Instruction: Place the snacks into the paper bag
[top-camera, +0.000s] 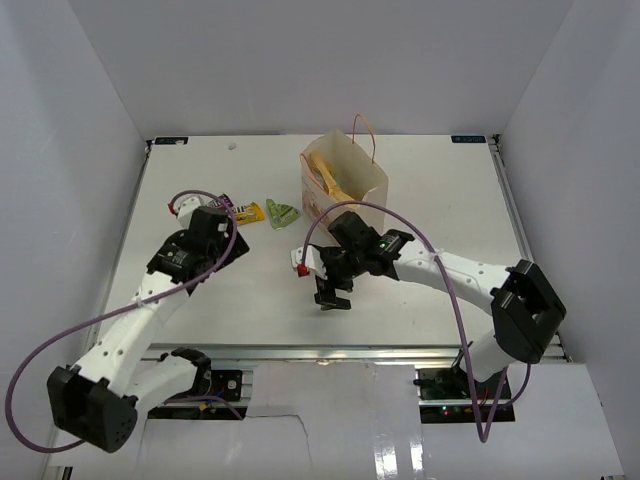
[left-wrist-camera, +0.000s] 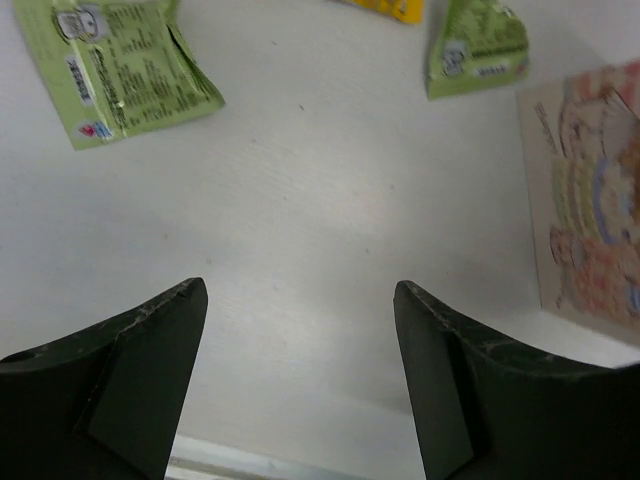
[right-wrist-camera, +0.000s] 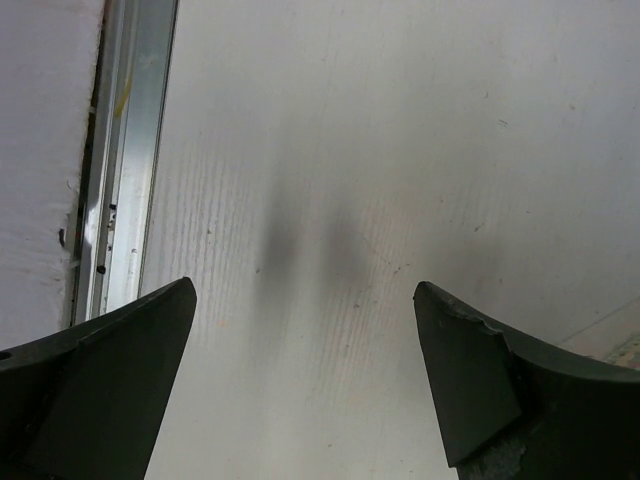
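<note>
Next, my left gripper grabs the yellow wrapper by its end, and the bag-side end stays free for handing over to my right gripper.
The cream paper bag stands upright at the back middle of the table, with the large yellow crisp packet inside it. A green wrapper, a yellow wrapper and a purple wrapper lie left of the bag. My left gripper is open and empty just in front of them. Its wrist view shows two green wrappers, a yellow wrapper edge and the bag's printed side beyond the gripper. My right gripper is open and empty over bare table in front of the bag.
White walls close in the table on the left, right and back. An aluminium rail runs along the table's front edge, near my right gripper. Purple cables loop off both arms.
</note>
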